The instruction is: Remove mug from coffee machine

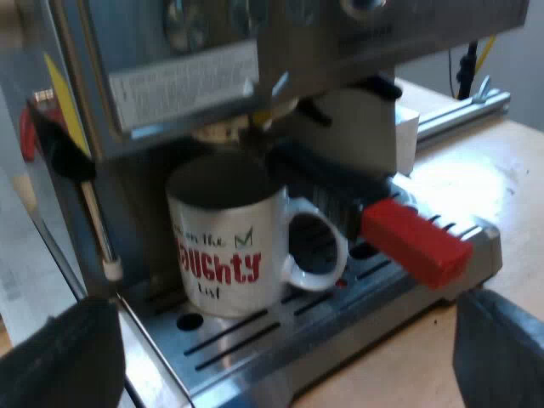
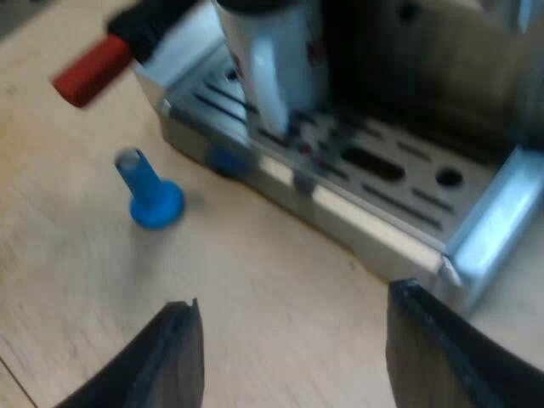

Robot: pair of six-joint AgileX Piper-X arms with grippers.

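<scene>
The mug's round body is close under the spout and the machine's holder (image 2: 140,34), so I should next grab the mug by its outward-facing handle (image 2: 270,89) with my right gripper.
A white mug (image 1: 228,248) with red lettering stands on the espresso machine's slotted drip tray (image 1: 280,336), under the spout. The holder is locked into the machine's front, and its dark handle with the red end (image 1: 416,242) juts out beside the mug's handle. My left gripper (image 1: 285,344) is open, short of the tray's edge and facing the mug, with nothing between its fingers (image 1: 64,357). My right gripper (image 2: 293,340) is open over the wooden table, a little away from the tray (image 2: 374,217). From there the mug (image 2: 276,64) and the red handle end (image 2: 89,72) show beyond it.
A blue tamper (image 2: 151,197) stands upright on the wooden table (image 2: 255,289) close to the tray's edge, below the red handle end. A thin steam wand (image 1: 98,229) hangs beside the mug. A metal rail (image 1: 459,115) lies on the table past the machine.
</scene>
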